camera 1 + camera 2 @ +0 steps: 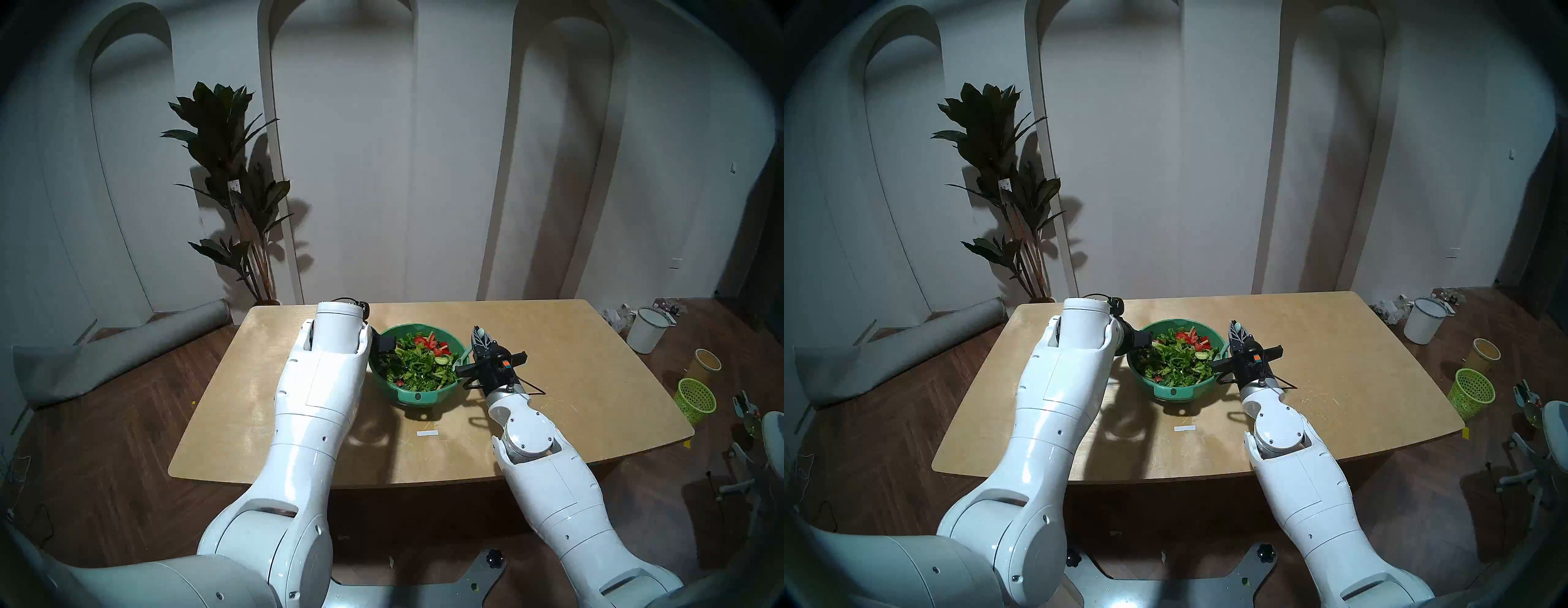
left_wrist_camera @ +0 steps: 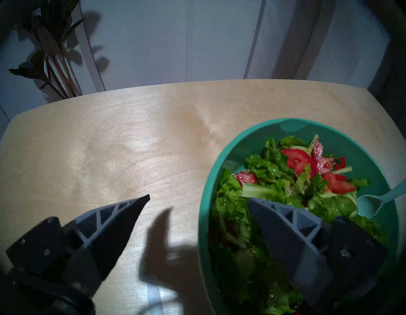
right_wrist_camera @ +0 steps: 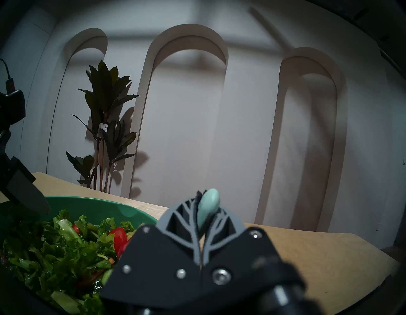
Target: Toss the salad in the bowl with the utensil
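Observation:
I need to pinch the bowl by its rim (image 2: pixel 203 225) with my left gripper next, where its side is thin, as the bowl is far wider than my open fingers.
The green bowl (image 1: pixel 408 392) stands mid-table, full of salad (image 1: pixel 418 366) of lettuce, tomato and cucumber. My right gripper (image 1: pixel 480 334) is at the bowl's right side, shut on the handle of the pale mint spoon (image 1: pixel 462 359). The handle end sticks out between the fingers in the right wrist view (image 3: pixel 208 206). The spoon head lies on the salad by the right rim (image 2: pixel 371 204). My left gripper (image 2: pixel 198 196) is open and straddles the bowl's left rim (image 2: pixel 203 220). One finger is over the salad (image 2: pixel 274 176) and the other is over the table.
A small white label (image 1: pixel 427 433) lies on the table in front of the bowl. On the floor to the right are a lime mesh basket (image 1: pixel 695 401), a yellow cup (image 1: pixel 706 364) and a white bucket (image 1: pixel 647 331). A plant (image 1: pixel 229 182) stands behind the far left corner.

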